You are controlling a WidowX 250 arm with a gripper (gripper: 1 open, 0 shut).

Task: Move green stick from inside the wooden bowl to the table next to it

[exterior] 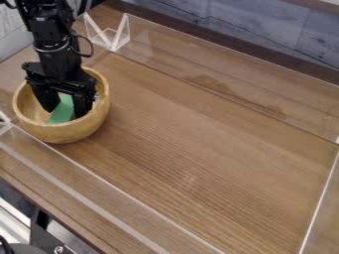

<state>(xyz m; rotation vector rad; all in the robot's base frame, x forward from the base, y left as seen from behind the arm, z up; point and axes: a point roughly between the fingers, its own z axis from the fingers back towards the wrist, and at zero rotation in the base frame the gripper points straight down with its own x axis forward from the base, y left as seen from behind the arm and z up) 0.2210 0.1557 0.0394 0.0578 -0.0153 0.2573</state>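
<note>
My gripper grabs the stick by its long sides next, to move the green stick [61, 109] out of the wooden bowl [77, 128].
The light tan wooden bowl [77, 128] stands at the left of the brown wood-grain table [212, 139]. Inside it lies the bright green stick [61, 109], partly covered by my fingers. My black gripper [62, 100] reaches down into the bowl from above, open, with one finger on each side of the stick. Whether the fingers touch the stick cannot be made out.
A clear plastic wall [172, 224] borders the table on all sides, with a raised corner piece [117, 36] at the back. Bare tabletop lies to the right of the bowl. The table's front edge drops off at the lower left.
</note>
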